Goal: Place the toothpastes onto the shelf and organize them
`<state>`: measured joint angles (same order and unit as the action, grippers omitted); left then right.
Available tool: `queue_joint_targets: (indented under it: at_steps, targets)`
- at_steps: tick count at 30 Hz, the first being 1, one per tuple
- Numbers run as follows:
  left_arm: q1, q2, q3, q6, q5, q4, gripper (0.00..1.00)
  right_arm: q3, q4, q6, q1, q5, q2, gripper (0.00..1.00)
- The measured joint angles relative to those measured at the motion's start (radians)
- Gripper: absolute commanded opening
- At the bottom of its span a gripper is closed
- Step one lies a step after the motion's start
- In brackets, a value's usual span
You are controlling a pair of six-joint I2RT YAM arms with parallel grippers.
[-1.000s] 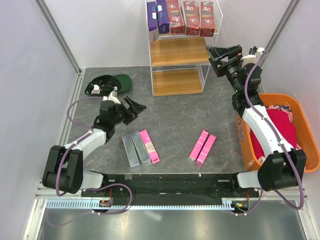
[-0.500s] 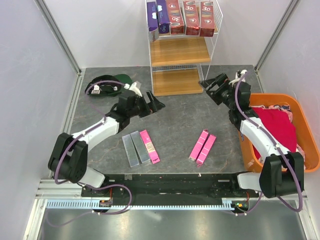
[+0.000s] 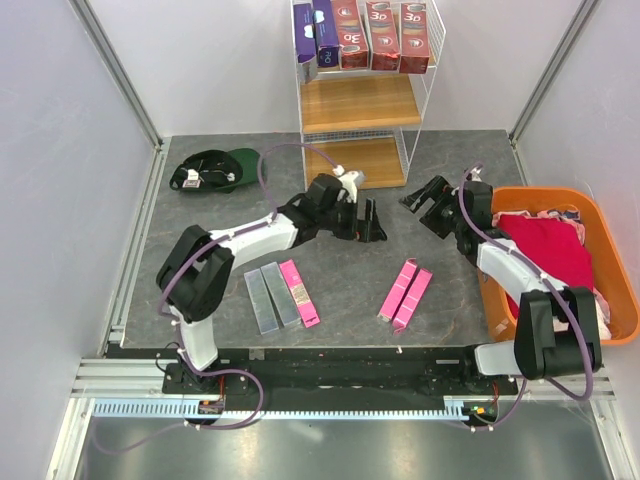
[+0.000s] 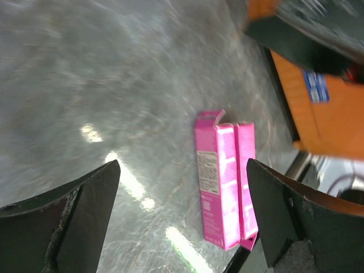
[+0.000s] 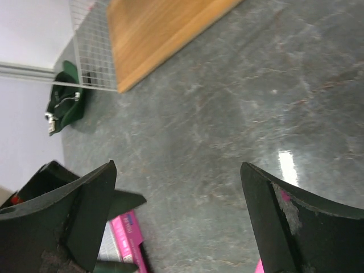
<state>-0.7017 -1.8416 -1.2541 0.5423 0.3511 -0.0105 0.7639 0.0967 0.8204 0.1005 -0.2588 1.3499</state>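
The pink carton's open-flap end facing the shelf is the part my left gripper will grab next. The carton's other end then stays free for handover to my right gripper.
The shelf [image 3: 360, 100] stands at the back centre; its top board holds two purple cartons [image 3: 315, 35] and three dark red cartons [image 3: 385, 38], upright. On the table lie two silver-grey cartons [image 3: 266, 298] beside a pink carton [image 3: 298, 292], and two pink cartons [image 3: 405, 292] side by side. My left gripper [image 3: 378, 222] is open and empty, low over the table centre; its wrist view shows the pink pair [image 4: 224, 182] ahead between the open left gripper [image 4: 182, 165]. My right gripper [image 3: 420, 196] is open and empty, near the shelf's front right foot.
An orange basket [image 3: 560, 192] with red cloth stands at the right edge and shows in the left wrist view [image 4: 310, 102]. A green cap [image 3: 215, 168] lies far left, also in the right wrist view [image 5: 65, 102]. The shelf's bottom board [image 5: 159, 28] is ahead of the right gripper [image 5: 177, 166].
The left arm swung right from beside the green cap to the table centre. The right arm dropped from shelf height down and left to near the table. Both stayed open.
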Motion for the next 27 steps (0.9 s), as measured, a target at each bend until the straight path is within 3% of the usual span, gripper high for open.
queue_joint_targets:
  at_steps: [5, 14, 23, 27]
  targets:
    - [-0.052, -0.063, -0.066, -0.084, 0.081, 0.048, 0.98, 0.000, -0.004, -0.013, -0.054, -0.014, 0.068, 0.98]
    - [-0.144, -0.182, -0.223, -0.184, 0.095, 0.154, 0.95, -0.001, -0.003, -0.023, -0.141, -0.051, 0.085, 0.98]
    - [-0.238, -0.363, -0.435, -0.260, 0.015, 0.328, 0.91, -0.005, 0.004, -0.019, -0.175, -0.111, 0.085, 0.98]
    - [-0.260, -0.406, -0.490, -0.281, -0.045, 0.385, 0.85, -0.010, 0.016, -0.014, -0.179, -0.127, 0.085, 0.98]
